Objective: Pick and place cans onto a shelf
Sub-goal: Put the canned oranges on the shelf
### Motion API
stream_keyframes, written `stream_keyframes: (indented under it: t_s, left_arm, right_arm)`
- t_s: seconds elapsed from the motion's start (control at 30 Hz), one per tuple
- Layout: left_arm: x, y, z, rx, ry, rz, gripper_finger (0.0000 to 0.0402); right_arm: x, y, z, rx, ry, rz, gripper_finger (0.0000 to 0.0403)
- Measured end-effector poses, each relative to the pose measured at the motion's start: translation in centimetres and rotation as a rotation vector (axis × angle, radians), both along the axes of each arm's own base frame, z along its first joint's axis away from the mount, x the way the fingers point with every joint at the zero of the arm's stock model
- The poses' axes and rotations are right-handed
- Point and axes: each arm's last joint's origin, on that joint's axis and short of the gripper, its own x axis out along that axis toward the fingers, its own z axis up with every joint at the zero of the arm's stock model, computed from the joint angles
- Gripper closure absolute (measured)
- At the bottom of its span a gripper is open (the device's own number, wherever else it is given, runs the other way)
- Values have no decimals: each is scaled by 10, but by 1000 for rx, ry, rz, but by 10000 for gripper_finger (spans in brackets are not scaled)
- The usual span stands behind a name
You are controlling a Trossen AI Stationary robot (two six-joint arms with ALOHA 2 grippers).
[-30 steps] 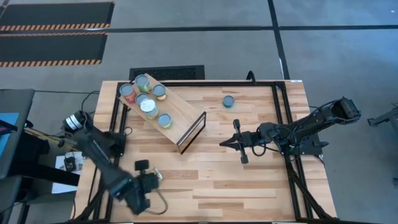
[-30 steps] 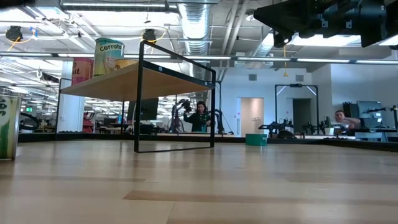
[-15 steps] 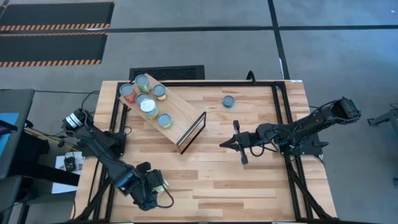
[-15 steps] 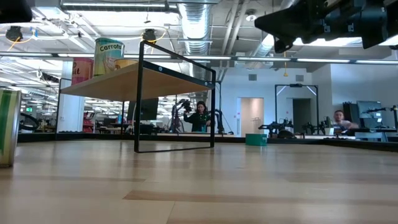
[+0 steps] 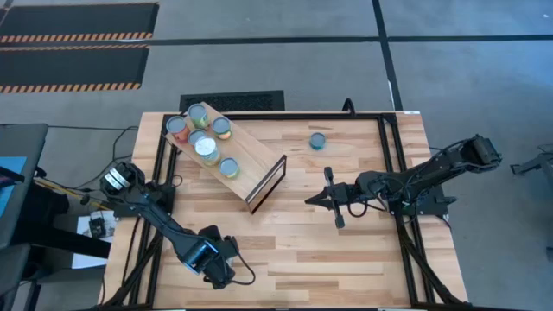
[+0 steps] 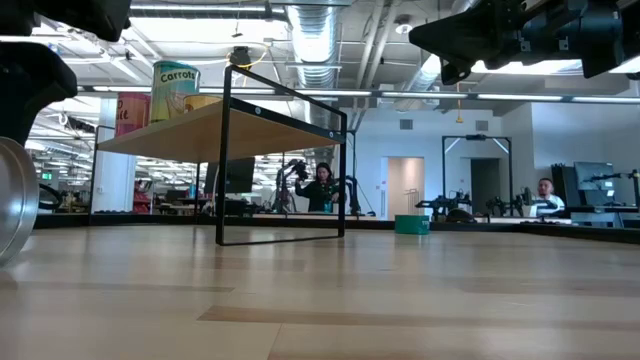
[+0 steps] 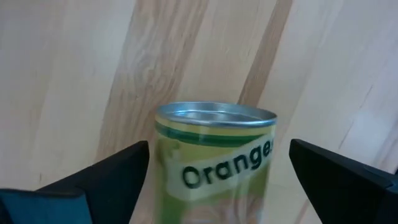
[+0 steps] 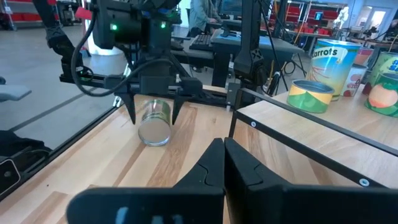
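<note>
It isn't time to close yet: my left gripper's fingers are above the can's labelled side [image 7: 214, 167], short of the planks. My left gripper should move down first, then close on the can.
A green-and-yellow can [image 7: 214, 168] marked "Oranges" lies on its side near the table's near left corner. Its silvery end [image 6: 12, 215] faces the table's right edge. My left gripper [image 8: 155, 115] points down over it, open, with one finger on each side and a gap to the can on both. The shelf [image 5: 251, 164] stands at the far left with several cans [image 5: 206, 147] on its board. A blue can [image 5: 318, 140] stands alone on the table toward the far edge. My right gripper [image 5: 309, 199] hovers shut over the table's middle, right of the shelf.
A black metal frame [image 5: 393, 173] runs along the table's left, right and far edges. The shelf's dark-edged end panel [image 5: 268, 183] stands between the two grippers. Bare planks [image 5: 346, 259] lie right of my left gripper. People sit in the room [image 6: 322, 188] beyond the table.
My left gripper has gone a little toward the table's right edge and come down over the "Oranges" can. That can already lay on its side a second ago and still does, its silvery end toward the right edge.
</note>
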Motion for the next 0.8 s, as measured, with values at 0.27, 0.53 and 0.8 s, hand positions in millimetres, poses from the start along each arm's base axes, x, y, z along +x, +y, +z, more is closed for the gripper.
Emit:
stream_keyframes:
  t_s: [0.27,0.53,0.8]
  left_arm:
    - [-3,3,-2,58,27,-31,24]
    - [1,1,-29,143,123,-156,34]
    - [2,-1,-37,147,153,-208,98]
  right_arm:
    - [0,0,0,0,3,0,390]
    - [0,0,0,0,3,0,390]
    - [0,0,0,0,4,0,390]
